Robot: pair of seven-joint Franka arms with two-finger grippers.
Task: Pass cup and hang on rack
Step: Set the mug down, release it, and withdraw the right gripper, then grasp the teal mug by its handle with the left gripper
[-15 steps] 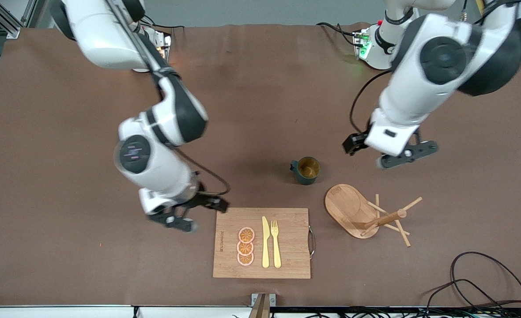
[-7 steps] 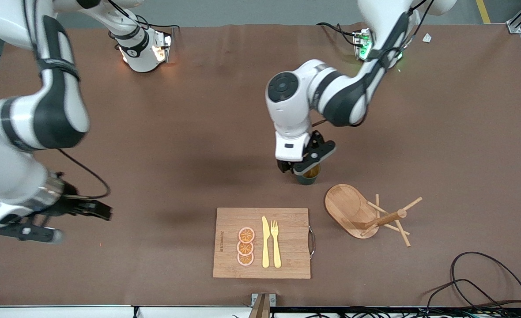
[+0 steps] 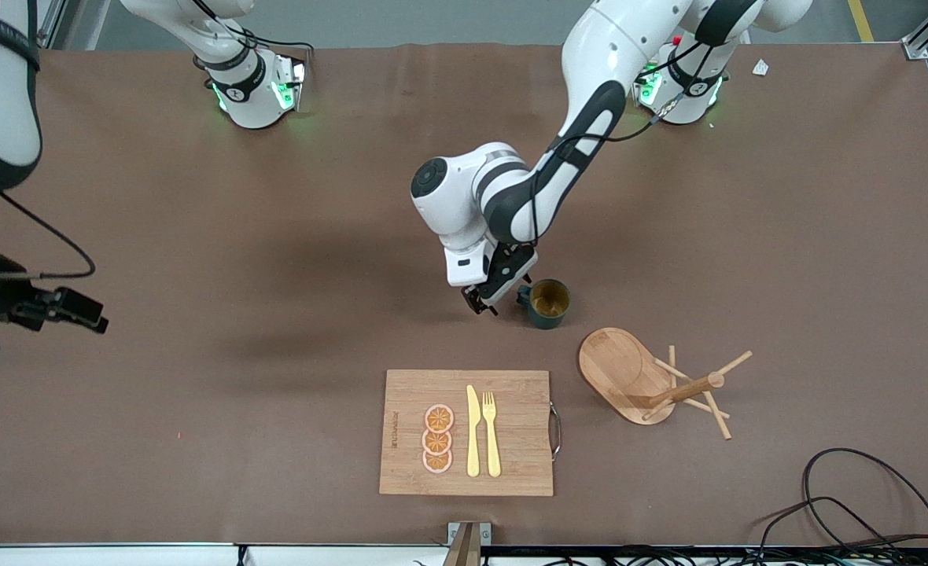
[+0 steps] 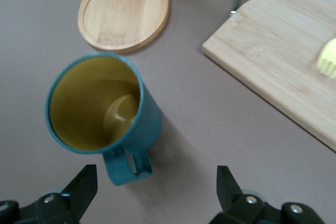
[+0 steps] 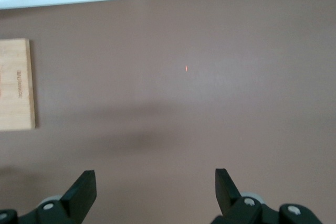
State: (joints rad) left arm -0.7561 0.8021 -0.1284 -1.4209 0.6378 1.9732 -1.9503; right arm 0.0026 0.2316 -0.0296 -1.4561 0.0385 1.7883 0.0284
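Observation:
I need to grab the teal cup by its handle (image 4: pixel 127 166) with my left gripper. That leaves the teal cup's opening (image 4: pixel 94 103) free to go onto the wooden rack.
The dark teal cup (image 3: pixel 549 303) stands upright on the table with its handle (image 3: pixel 523 296) toward the right arm's end. It also shows in the left wrist view (image 4: pixel 97 103), yellowish-tan inside. My left gripper (image 3: pixel 483 303) is low beside the handle, open and empty (image 4: pixel 155 192), with the handle (image 4: pixel 126 163) just ahead of the gap. The wooden rack (image 3: pixel 618 365) sits nearer the front camera than the cup, its post (image 3: pixel 688 387) and pegs empty; its oval base shows in the left wrist view (image 4: pixel 123 9). My right gripper (image 5: pixel 155 195) is open over bare table at the right arm's end.
A bamboo cutting board (image 3: pixel 511 468) with orange slices (image 3: pixel 437 439), a yellow knife (image 3: pixel 473 432) and a fork (image 3: pixel 491 432) lies near the front edge. Its corner shows in the left wrist view (image 4: pixel 283 51). Black cables (image 3: pixel 857 503) lie at the front corner.
My left arm swung in from the left arm's end, passed over the cup and came down beside its handle. My right arm drew away from the board to the table's end. The cup stayed put.

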